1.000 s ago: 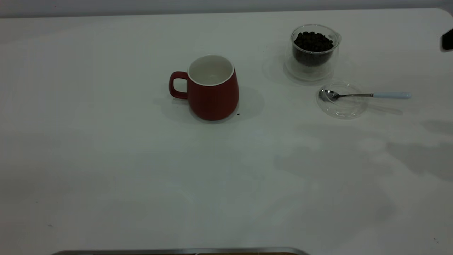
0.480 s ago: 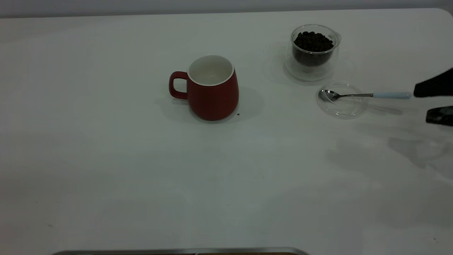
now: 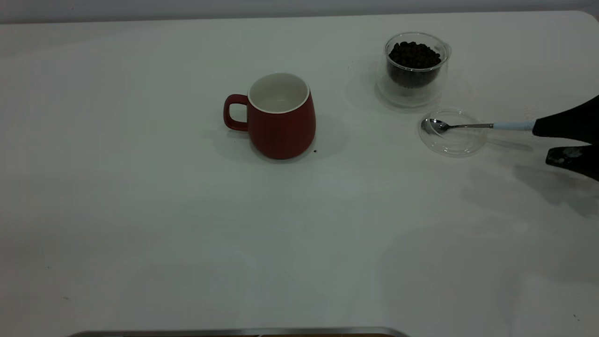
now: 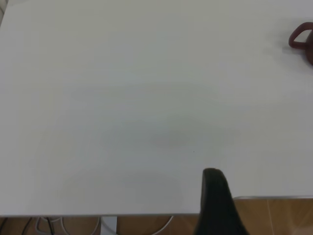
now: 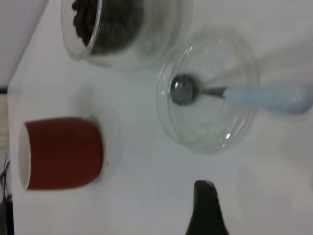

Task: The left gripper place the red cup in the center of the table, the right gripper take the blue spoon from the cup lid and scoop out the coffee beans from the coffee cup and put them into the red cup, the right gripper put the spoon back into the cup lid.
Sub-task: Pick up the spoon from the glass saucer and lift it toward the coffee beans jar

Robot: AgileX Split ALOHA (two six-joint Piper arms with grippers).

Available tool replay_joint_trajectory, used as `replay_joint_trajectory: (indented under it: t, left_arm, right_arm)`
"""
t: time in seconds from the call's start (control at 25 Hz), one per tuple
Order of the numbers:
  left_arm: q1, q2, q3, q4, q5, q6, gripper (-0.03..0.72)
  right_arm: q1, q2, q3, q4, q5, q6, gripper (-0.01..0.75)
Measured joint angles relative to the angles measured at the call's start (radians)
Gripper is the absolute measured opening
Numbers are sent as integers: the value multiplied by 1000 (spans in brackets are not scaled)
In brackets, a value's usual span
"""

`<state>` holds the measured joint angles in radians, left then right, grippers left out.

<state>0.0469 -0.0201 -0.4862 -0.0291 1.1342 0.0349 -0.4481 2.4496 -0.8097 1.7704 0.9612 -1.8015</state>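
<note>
My fingers would miss the spoon's blue handle (image 3: 512, 126) (image 5: 269, 97) if I closed now, because bare tabletop shows between my finger and it. My right gripper needs to move about 5 cm across toward the handle and about 1 cm down first, then close on the handle.
The red cup (image 3: 281, 117) stands upright and empty in the middle of the table (image 3: 187, 224), handle to the left; it also shows in the right wrist view (image 5: 63, 152). The coffee cup (image 3: 414, 68) with coffee beans (image 3: 414, 54) stands at the back right. In front of it lies the cup lid (image 3: 456, 142) with the blue spoon (image 3: 486, 125) across it, bowl in the lid, handle pointing right. My right gripper (image 3: 540, 145) is open at the right edge. Its upper finger overlaps the handle's end only in the exterior view; the right wrist view shows bare tabletop between finger and handle. My left gripper (image 4: 215, 200) is out of the exterior view.
A dark speck (image 3: 315, 150) lies beside the red cup's base. The table's near edge (image 3: 234, 331) runs along the bottom. In the left wrist view the cup's handle (image 4: 299, 38) shows far off, with wood floor beyond the table edge.
My right gripper has come in from the right edge, moved left and lower, and is now near the spoon's handle but not yet at it. The cups, lid and spoon have not moved.
</note>
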Motion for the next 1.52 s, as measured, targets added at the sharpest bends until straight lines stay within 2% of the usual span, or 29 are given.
replay_joint_trajectory:
  t: [0.56, 1.0, 1.4, 1.52]
  left_arm:
    - [0, 0, 0, 0, 0, 0, 533]
    - [0, 0, 0, 0, 0, 0, 533]
    - [0, 0, 0, 0, 0, 0, 533]
    - [0, 0, 0, 0, 0, 0, 533]
  right_arm:
    - [11, 65, -121, 18, 19, -41, 588]
    - [78, 65, -179, 15, 17, -40, 588]
    - [92, 97, -197, 0, 1, -12, 586]
    - [92, 102, -197, -2, 6, -8, 560]
